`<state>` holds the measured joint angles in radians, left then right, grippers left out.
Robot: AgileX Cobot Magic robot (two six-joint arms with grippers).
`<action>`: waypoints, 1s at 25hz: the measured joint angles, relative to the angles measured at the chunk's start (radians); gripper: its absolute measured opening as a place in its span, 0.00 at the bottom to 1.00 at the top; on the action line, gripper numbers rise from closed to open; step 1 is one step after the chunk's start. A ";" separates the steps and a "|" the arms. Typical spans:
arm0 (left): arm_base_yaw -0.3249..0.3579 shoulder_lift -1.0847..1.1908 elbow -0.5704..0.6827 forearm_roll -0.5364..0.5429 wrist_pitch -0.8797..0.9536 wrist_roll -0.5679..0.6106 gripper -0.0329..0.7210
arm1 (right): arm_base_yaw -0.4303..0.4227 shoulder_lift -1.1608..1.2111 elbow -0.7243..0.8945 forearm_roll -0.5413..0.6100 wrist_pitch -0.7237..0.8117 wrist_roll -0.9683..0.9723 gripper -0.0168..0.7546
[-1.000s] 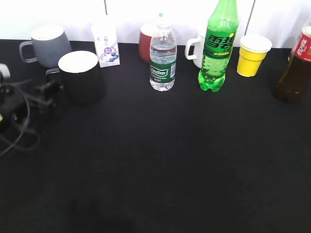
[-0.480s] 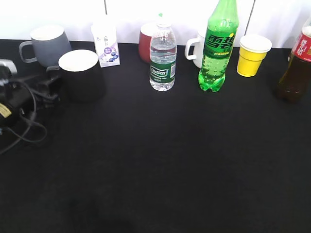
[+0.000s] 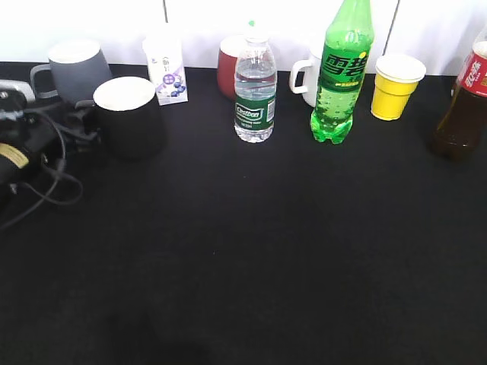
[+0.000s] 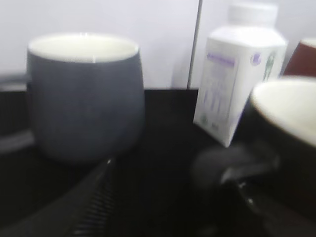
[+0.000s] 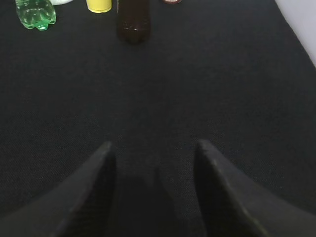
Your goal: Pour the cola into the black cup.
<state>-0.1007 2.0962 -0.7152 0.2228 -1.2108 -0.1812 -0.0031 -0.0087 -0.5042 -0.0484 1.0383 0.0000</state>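
Observation:
The black cup's handle is between my open fingers. My left gripper should close now. Closing now would hold the cup's handle.
The black cup [image 3: 128,118], glossy with a white inside, stands at the back left; its rim and handle show at the right of the left wrist view [image 4: 289,128]. My left gripper [image 3: 82,123] is open at the cup's handle, and in the left wrist view [image 4: 168,192] the handle [image 4: 222,165] lies close to the right finger. The cola [image 3: 463,106] stands at the far right edge, and its base shows in the right wrist view [image 5: 133,22]. My right gripper [image 5: 154,148] is open and empty over bare cloth, well short of the cola.
Behind the black cup stand a grey mug [image 3: 72,70] and a white milk carton [image 3: 166,65]. Along the back are a dark red mug [image 3: 228,68], a water bottle [image 3: 255,87], a green soda bottle [image 3: 341,72], a white mug [image 3: 307,76] and a yellow cup [image 3: 397,85].
My left gripper has moved toward the back of the table, up to the black cup's handle. The bottles and other cups have not moved.

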 joint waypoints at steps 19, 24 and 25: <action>-0.001 -0.088 0.089 0.108 0.040 -0.019 0.12 | 0.000 0.011 -0.014 0.007 -0.415 0.010 0.47; -0.001 -0.167 0.160 0.154 0.055 -0.018 0.12 | 0.000 0.361 0.017 0.012 -0.890 0.013 0.45; -0.001 -0.246 0.194 0.167 0.057 -0.018 0.11 | 0.000 0.453 0.017 0.030 -0.986 0.013 0.45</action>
<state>-0.1015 1.8497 -0.5208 0.3893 -1.1535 -0.1996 -0.0031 0.4447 -0.4869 -0.0186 0.0519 0.0128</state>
